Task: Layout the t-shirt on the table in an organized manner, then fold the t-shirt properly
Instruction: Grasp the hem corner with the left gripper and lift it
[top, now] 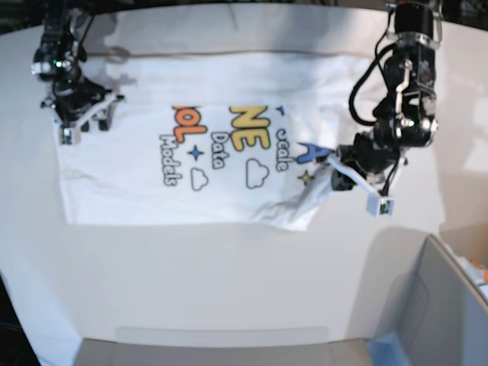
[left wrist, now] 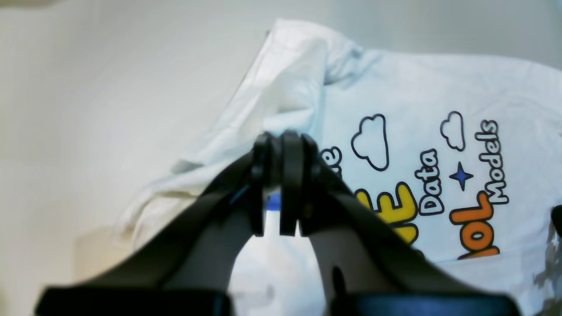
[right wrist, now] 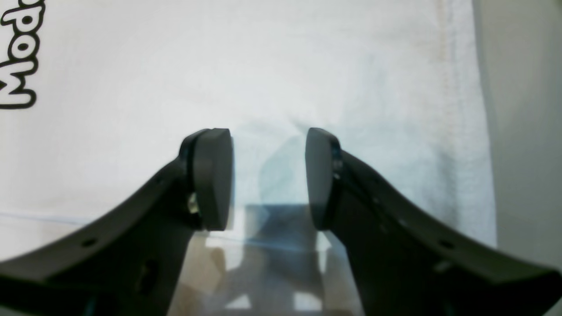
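Note:
The blue letter (top: 312, 153) shows, so it's too early to let go and my left gripper now keeps holding the t-shirt's fold (top: 314, 200). It should lower the fold about 6 cm first, then open.
The white t-shirt (top: 137, 191) lies print-up on the white table (top: 229, 290), mostly flat, with its right side bunched and folded inward. My left gripper (top: 335, 162) is at that bunched edge. In the left wrist view the left gripper (left wrist: 281, 175) has its jaws closed on a fold of the t-shirt (left wrist: 417, 87), with the cloud and "Data Models" print beside it. My right gripper (top: 76, 126) is over the shirt's far left corner. In the right wrist view the right gripper (right wrist: 268, 175) is open and empty well above the t-shirt (right wrist: 219, 66), near its hem.
A grey bin (top: 427, 305) with a blue corner (top: 389, 351) stands at the front right, with something orange (top: 476, 267) by its far rim. Bare table (left wrist: 88, 87) shows left of the shirt in the left wrist view and at the right (right wrist: 527, 131) in the right wrist view.

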Robot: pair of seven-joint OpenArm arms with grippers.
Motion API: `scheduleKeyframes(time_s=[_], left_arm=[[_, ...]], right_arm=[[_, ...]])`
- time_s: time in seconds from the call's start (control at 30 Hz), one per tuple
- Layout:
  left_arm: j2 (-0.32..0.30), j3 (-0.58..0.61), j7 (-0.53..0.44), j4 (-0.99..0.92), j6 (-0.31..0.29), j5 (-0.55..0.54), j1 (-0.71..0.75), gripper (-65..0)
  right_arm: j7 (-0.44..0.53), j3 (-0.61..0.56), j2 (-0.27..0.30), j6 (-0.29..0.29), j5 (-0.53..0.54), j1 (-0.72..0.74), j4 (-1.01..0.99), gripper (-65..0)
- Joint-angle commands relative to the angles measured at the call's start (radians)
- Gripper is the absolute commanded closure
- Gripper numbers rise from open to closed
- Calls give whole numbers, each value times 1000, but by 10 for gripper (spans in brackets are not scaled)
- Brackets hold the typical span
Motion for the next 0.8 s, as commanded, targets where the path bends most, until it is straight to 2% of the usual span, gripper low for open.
scheduleKeyframes(time_s=[0.0,0.1,0.17,0.27,0.4,0.6,0.77], left_arm=[[-12,1,-6,7,-5,1,27,-34],[-12,50,-6,-42,-48,4,72,-37],[-12,70,17,-58,-48,4,76,-46],[-9,57,122,-58,-46,4,75,-106],[-8,46,129,-39,-46,4,76,-184],[-5,-72,142,54,-46,1,81,-162],[-5,-78,132,58,-46,1,75,-162]], right_arm=[[-86,1,6,-7,-19,-15,-10,-280],[-86,0,6,-7,-19,-13,-10,-280],[-86,-2,6,-7,-19,-7,-10,-280],[-86,-2,6,-7,-19,-3,-10,-280],[-86,-2,5,-7,-19,-1,-10,-280],[-86,-2,2,-7,-19,-1,-10,-280],[-86,-2,-2,-7,-19,-1,-10,-280]])
